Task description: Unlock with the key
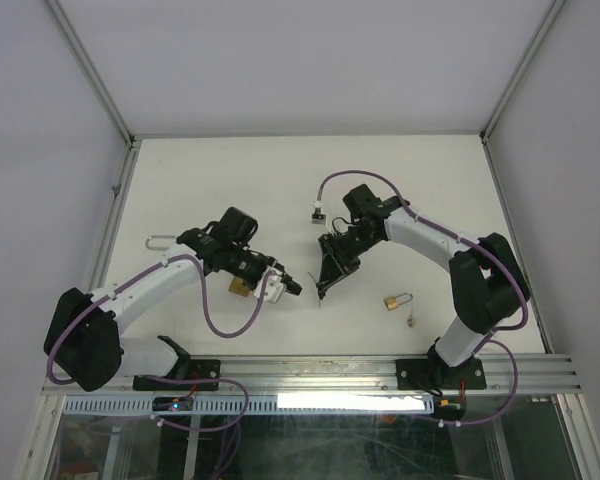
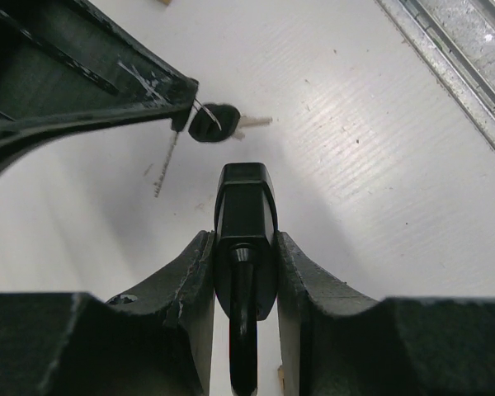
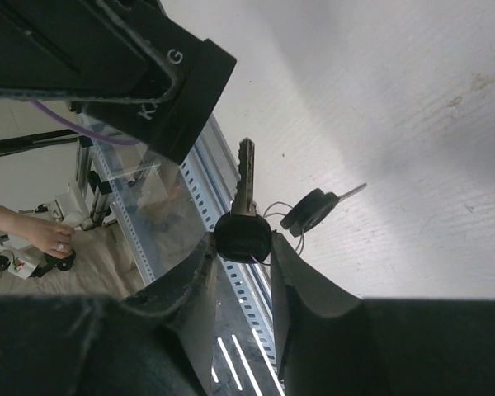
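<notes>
The black padlock (image 2: 244, 206) would fall onto the white table below if my left gripper opened now, so I should first lower it about 9 cm and move it about 2 cm back toward my base, then let go.
My left gripper (image 1: 288, 284) is shut on a black padlock (image 2: 244, 206), held by its body between both fingers (image 2: 190, 280), shackle toward the wrist. My right gripper (image 1: 325, 280) is shut on the black head of a key (image 3: 242, 235). The key's metal blade (image 3: 245, 169) sticks out past the fingertips toward the left gripper (image 3: 115, 66). A second black-headed key (image 3: 313, 210) hangs from the same ring. In the left wrist view the right gripper (image 2: 82, 82) is just ahead of the padlock, with the spare key (image 2: 211, 122) dangling. Key and padlock are close but apart.
A brass padlock (image 1: 398, 300) with a small key (image 1: 411, 319) lies on the white table right of the grippers. Another brass padlock (image 1: 239, 287) lies under the left gripper. A brass padlock with a long silver shackle (image 1: 158, 241) lies at the far left. The metal rail (image 1: 380, 370) runs along the near edge.
</notes>
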Motion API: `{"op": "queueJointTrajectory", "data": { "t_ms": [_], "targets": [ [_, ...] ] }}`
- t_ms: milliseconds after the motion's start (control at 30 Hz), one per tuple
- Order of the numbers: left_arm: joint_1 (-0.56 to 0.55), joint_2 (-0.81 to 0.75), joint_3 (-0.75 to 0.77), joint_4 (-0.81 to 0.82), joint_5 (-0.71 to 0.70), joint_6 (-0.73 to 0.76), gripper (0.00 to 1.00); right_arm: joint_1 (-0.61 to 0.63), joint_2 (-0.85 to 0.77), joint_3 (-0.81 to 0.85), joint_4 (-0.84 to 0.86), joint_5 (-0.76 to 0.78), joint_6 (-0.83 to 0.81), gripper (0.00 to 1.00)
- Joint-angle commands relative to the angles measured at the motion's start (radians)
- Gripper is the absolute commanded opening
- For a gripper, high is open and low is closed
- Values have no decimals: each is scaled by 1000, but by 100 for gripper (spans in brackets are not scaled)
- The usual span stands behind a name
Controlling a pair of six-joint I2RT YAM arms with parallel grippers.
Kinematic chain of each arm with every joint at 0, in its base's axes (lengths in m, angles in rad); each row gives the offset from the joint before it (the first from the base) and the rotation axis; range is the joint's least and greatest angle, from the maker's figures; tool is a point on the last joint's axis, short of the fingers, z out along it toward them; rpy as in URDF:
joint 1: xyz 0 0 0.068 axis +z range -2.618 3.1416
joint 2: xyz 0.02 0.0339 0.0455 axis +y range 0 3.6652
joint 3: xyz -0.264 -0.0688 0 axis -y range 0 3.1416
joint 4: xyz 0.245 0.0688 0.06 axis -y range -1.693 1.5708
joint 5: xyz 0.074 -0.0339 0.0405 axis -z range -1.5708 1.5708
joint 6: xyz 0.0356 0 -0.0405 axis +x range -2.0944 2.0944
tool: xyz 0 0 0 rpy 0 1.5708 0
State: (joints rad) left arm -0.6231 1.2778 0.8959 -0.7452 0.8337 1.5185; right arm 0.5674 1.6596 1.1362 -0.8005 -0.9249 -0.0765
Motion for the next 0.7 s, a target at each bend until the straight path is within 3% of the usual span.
{"op": "queueJointTrajectory", "data": {
  "t_ms": [0, 133, 200, 433, 667],
  "targets": [
    [-9, 73, -36, 113, -1, -57, 0, 3, -31, 26, 11, 75, 29, 0],
    [-20, 214, 65, 63, 24, -430, 0, 0, -35, 61, -57, 188, 42, 0],
    [-69, 243, 109, 26, -86, -520, 0, -6, -48, 80, -101, 268, 62, 0],
    [-264, 324, 167, -21, -500, -719, 0, -24, -97, 100, -158, 393, 128, 0],
    [-360, 467, 225, -96, -656, -823, 0, -40, -107, 104, -181, 456, 133, 0]
  ]
}}
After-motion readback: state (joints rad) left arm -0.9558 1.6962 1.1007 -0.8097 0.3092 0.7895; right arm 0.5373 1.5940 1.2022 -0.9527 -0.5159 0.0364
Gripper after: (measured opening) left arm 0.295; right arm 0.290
